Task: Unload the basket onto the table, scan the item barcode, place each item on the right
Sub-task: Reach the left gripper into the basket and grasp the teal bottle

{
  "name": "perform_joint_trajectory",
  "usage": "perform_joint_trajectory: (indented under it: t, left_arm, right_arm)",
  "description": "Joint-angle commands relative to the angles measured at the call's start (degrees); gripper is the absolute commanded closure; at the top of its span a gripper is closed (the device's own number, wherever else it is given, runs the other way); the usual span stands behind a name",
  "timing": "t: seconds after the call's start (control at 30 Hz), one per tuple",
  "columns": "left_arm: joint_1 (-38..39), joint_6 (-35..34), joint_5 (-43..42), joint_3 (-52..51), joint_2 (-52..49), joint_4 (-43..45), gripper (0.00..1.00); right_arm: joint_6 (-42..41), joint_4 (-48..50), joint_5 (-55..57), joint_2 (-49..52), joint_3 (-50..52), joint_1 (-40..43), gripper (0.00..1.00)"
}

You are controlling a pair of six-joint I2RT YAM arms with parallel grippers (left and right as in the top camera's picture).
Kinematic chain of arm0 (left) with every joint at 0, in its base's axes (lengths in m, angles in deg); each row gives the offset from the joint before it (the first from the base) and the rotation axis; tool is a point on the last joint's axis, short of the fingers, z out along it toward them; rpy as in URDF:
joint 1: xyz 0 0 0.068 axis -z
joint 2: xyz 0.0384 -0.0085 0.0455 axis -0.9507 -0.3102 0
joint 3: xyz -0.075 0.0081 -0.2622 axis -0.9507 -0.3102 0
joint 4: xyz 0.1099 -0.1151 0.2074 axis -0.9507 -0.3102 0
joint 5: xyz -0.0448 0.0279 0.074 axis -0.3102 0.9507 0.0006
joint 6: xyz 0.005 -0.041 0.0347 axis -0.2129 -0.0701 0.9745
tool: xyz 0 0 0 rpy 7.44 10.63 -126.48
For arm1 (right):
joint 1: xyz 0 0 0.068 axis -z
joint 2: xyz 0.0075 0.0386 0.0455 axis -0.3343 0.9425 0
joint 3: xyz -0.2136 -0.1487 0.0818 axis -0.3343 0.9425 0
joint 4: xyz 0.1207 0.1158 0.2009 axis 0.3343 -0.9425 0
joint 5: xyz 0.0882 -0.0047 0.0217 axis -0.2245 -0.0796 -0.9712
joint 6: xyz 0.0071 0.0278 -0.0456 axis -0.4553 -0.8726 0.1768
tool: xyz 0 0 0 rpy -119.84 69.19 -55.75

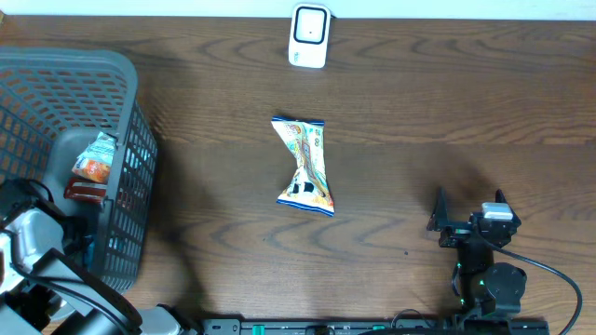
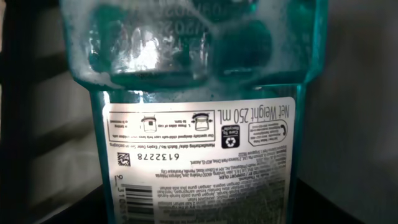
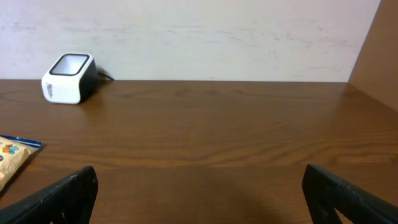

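Note:
The teal bottle has the dark fingers of my left gripper against both its sides, so it would come up from the grey basket (image 1: 126,112) with my gripper if I lifted now.
A teal transparent bottle (image 2: 199,93) fills the left wrist view, its white back label and a barcode (image 2: 134,202) facing the camera. My left gripper (image 2: 199,214) straddles it, with dark fingers (image 2: 43,208) close on both sides at the bottom corners. Whether they press the bottle is too dark to tell. In the overhead view the left arm (image 1: 28,237) reaches into the grey basket (image 1: 126,112), and the bottle is hidden there. The white scanner (image 1: 309,35) stands at the table's far edge. My right gripper (image 1: 470,207) rests open near the front right, with nothing in it.
A colourful snack packet (image 1: 304,166) lies mid-table and shows at the left of the right wrist view as the packet (image 3: 12,155). An orange pouch (image 1: 95,156) and a red pack (image 1: 84,191) lie in the basket. The scanner (image 3: 68,78) sits by the back wall.

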Motion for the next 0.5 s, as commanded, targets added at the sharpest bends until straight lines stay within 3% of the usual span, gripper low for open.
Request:
perform_joint_trajectory:
  t: [0.0, 0.47]
  left_arm:
    - [0.1, 6.4, -8.7, -1.6, -0.7, -1.7, 0.48]
    - [0.1, 7.5, -15.6, 0.9, 18.3, -4.6, 0.48]
  right_arm:
    - [0.4, -0.3, -0.1, -0.3, 0.0, -0.5, 0.01]
    - [0.4, -0.3, -0.1, -0.3, 0.0, -0.5, 0.01]
